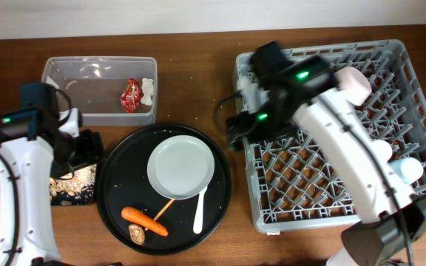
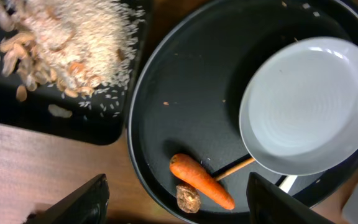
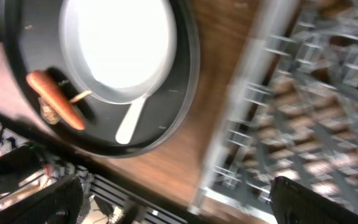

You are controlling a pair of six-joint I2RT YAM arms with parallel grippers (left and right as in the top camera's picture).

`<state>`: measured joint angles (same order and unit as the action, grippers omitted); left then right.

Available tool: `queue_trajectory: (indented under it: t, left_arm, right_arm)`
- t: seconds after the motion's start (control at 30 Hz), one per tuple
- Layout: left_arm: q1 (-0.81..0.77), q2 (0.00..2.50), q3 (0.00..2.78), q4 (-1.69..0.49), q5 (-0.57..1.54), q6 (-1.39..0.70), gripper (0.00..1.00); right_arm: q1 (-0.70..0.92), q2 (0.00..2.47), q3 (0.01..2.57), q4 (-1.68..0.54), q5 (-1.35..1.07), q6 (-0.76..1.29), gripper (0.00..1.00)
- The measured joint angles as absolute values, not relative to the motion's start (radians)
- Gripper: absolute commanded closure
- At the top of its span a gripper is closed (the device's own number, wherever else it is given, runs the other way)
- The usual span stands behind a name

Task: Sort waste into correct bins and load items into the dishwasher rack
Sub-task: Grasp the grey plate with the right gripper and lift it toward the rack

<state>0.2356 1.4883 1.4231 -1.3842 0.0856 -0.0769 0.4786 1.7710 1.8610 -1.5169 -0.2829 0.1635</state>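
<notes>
My right gripper should reach the white plate and grab it by its rim [image 1: 211,168], so the opposite edge stays free to slot upright into the rack [image 1: 346,185].
The clear tub [image 1: 98,89] holds the red wrapper [image 1: 131,94] and the white scrap [image 1: 148,89]. The shallow black tray [image 1: 59,198] holds rice-like crumbs [image 2: 67,37]. On the round black tray [image 1: 117,185] lie the white plate [image 1: 181,168], white fork [image 1: 200,209] and carrot [image 1: 144,220]. The grey rack [image 1: 346,185] holds a white cup [image 1: 353,83] and a light blue cup [image 1: 407,170]. My left gripper [image 1: 87,148] is open and empty between the two trays. My right gripper [image 1: 235,133] is open and empty at the rack's left edge.
A thin wooden stick [image 1: 163,209] and a brown lump [image 1: 137,234] lie beside the carrot. Another white item [image 1: 379,151] sits in the rack under my right arm. The right wrist view is blurred; it shows the plate [image 3: 117,40] and rack [image 3: 316,93].
</notes>
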Motion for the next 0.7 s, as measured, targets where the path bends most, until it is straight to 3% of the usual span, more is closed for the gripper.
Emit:
queue_trajectory:
  t: [0.2, 0.33, 0.5, 0.57, 0.63, 0.7]
  left_arm:
    - [0.308, 1.488, 1.39, -1.371, 0.086, -0.107, 0.25]
    - [0.308, 1.488, 1.387, -1.369, 0.086, -0.107, 0.24]
    - [0.308, 1.488, 1.386, -1.368, 0.098, -0.11, 0.24]
    - [0.308, 1.488, 1.386, -1.366, 0.101, -0.11, 0.24]
    - [0.308, 1.488, 1.386, -1.366, 0.101, -0.11, 0.24]
    - [0.308, 1.488, 1.386, -1.365, 0.101, -0.11, 0.24]
  right_arm:
    - [0.708, 1.846, 1.679, -1.262, -0.218, 0.394, 0.16]
    - [0.733, 1.908, 1.514, -1.057, -0.131, 0.529, 0.31]
    - [0.733, 1.956, 1.391, -0.88, -0.111, 0.557, 0.49]
    - [0.733, 1.969, 1.388, -0.859, -0.109, 0.569, 0.6]
    - [0.733, 1.992, 1.388, -0.841, -0.108, 0.587, 0.79]
    - [0.733, 2.006, 1.388, -0.837, -0.109, 0.599, 0.9]
